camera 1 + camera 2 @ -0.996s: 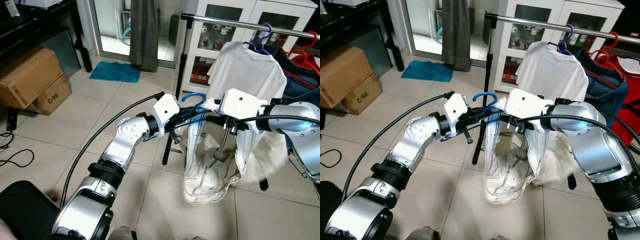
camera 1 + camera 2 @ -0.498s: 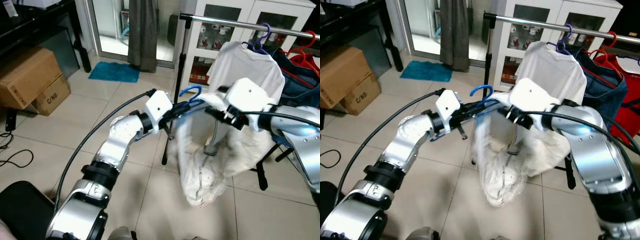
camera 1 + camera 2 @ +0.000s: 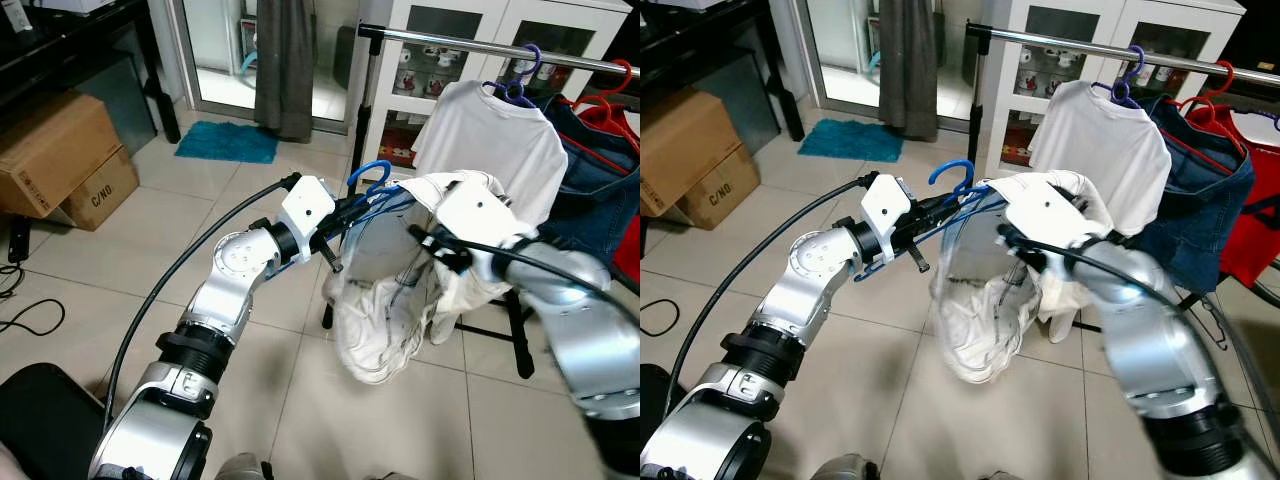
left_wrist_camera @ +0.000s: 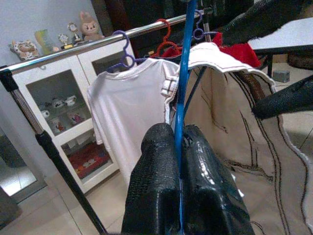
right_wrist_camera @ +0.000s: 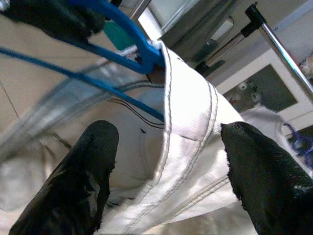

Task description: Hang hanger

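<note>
My right gripper grabs the garment by its stitched edge (image 3: 427,190) next, since that edge stands up beside the hanger while the slack cloth (image 3: 375,335) hangs bunched below.
My left gripper (image 4: 177,134) is shut on the shaft of a blue hanger (image 3: 372,175), whose hook points up just in front of the rack's black post. A cream garment (image 3: 385,300) with dark stitching is draped over the hanger and hangs bunched below it. The right gripper (image 5: 168,132) is open; its fingers (image 5: 95,161) stand wide apart on either side of the garment's stitched edge, right beside the hanger. The silver rail (image 3: 480,42) runs across above and behind both grippers.
On the rail hang a white T-shirt (image 3: 495,140) on a purple hanger, a dark blue garment (image 3: 1200,190) and red hangers. The rack's black post (image 3: 362,110) stands behind the hanger. Cardboard boxes (image 3: 60,150) sit at the left and a teal mat (image 3: 228,143) by the door.
The left gripper has lifted the hanger a little toward the rail. The right arm has pulled in and lower, and the garment has swung left and bunched up.
</note>
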`<state>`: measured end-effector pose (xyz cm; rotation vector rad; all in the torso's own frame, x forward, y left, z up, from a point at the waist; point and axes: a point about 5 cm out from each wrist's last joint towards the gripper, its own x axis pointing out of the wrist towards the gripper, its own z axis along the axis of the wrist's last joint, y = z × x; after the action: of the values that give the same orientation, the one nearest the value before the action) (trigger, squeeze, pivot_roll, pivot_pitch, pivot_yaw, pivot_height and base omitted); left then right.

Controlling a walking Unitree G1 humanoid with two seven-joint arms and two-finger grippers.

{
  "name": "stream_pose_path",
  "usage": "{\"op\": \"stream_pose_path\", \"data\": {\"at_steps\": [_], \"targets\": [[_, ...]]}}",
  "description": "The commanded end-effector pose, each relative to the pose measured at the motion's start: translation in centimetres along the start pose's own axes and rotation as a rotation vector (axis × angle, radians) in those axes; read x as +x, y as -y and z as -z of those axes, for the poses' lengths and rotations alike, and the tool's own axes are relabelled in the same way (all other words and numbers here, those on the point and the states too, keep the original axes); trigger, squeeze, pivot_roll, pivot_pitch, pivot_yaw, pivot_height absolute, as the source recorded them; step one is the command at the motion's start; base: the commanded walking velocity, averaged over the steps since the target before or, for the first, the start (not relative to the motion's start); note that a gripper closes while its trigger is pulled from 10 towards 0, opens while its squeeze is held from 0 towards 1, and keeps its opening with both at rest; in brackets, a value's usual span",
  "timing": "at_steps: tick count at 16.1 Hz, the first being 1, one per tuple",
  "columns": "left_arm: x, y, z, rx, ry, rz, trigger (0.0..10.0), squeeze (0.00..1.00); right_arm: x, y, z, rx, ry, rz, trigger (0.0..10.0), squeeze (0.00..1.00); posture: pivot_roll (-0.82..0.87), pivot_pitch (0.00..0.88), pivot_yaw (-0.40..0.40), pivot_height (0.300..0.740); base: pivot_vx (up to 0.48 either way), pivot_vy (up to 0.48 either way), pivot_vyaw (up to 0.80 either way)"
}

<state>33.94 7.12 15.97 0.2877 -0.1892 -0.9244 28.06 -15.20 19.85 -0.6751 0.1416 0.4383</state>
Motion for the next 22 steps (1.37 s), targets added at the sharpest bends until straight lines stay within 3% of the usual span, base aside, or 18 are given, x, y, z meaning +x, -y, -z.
{"op": "stream_pose_path", "data": {"at_steps": [1,4,6,11,16,22], "targets": [[0.3,-0.8,-2.1,0.047,0.090,-0.049,0.0,0.00,-0.1,-0.4,-0.4,0.057,0.005,0.003,10.0,0.00,-0.03,0.000,-0.049,0.740,0.000,0.000,0.00],[0.4,-0.8,-2.8,0.045,0.114,-0.063,0.0,0.00,0.6,-0.9,0.5,0.149,-0.070,0.148,10.0,0.00,-0.02,0.000,-0.051,0.740,0.000,0.000,0.00],[0.3,-0.9,-3.1,0.048,0.124,-0.078,0.0,0.00,0.8,-0.9,0.9,0.210,-0.108,0.227,0.0,0.00,-0.01,0.000,-0.052,0.740,0.000,0.000,0.00],[-0.1,-0.5,-2.9,0.041,0.112,-0.069,0.0,0.00,1.2,-0.7,0.7,0.305,-0.085,0.283,0.0,0.00,-0.01,0.000,-0.045,0.740,0.000,0.000,0.00],[-0.3,-0.3,-2.9,0.028,0.105,-0.054,0.0,0.00,1.5,-0.6,0.6,0.341,-0.084,0.345,0.0,0.00,0.00,0.000,-0.042,0.740,0.000,0.000,0.00],[-0.4,-0.1,-3.2,0.006,0.113,-0.020,0.0,0.00,1.6,-0.5,0.4,0.319,-0.034,0.315,0.0,0.00,-0.01,0.000,-0.041,0.740,0.000,0.000,0.00]]}}
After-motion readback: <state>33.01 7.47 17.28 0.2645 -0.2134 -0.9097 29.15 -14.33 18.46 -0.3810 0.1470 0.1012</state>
